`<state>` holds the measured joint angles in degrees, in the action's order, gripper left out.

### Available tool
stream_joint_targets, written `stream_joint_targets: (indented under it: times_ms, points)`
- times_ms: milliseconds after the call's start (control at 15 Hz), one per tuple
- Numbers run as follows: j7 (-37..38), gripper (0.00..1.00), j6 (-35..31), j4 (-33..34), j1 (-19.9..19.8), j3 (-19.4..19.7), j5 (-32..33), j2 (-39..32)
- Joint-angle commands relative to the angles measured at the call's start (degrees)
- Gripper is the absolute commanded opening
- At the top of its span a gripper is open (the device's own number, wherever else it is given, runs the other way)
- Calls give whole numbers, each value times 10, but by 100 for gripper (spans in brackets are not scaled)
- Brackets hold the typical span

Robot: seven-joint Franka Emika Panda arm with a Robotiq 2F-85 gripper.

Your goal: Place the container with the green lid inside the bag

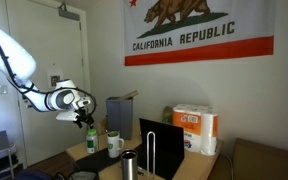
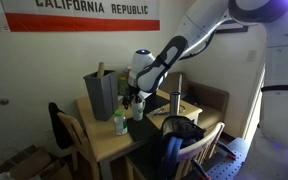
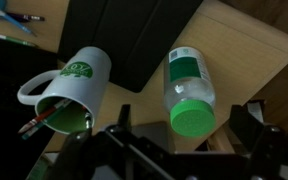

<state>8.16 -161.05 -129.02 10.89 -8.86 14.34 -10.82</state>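
Observation:
The bottle's base should stay free to go into the bag [image 2: 101,92] first, so my gripper needs to grab the container next by its green lid end from above.
The container with the green lid [image 3: 189,80] is a pale bottle with a bright green cap, standing upright on the wooden table. It shows in both exterior views [image 1: 91,142] [image 2: 119,124]. My gripper [image 3: 188,128] is open and hovers just above it, with the cap between the two fingers in the wrist view. In both exterior views the gripper [image 1: 85,119] [image 2: 134,97] is a little above the bottle and holds nothing. The grey bin [image 2: 101,92] stands upright and open at the back of the table [image 1: 119,108].
A white mug [image 3: 69,80] with pens stands next to the bottle [image 1: 114,144]. A steel tumbler [image 1: 130,165] [image 2: 177,99], a black laptop [image 1: 162,146] and paper towel rolls [image 1: 196,128] are on the table. Chairs [image 2: 69,128] stand around it.

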Motion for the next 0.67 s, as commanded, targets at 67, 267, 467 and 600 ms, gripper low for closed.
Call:
stream_joint_targets:
  times_ms: [67,267,467,600]
  points:
    - [-98,100,-72,9,-15,-20,-61,-39]
    - [-139,100,-80,31,-17,-36,-90,-69]
    - [-145,100,-79,52,-10,-30,-82,-100]
    - [-136,100,-83,70,-1,-19,-71,-122]
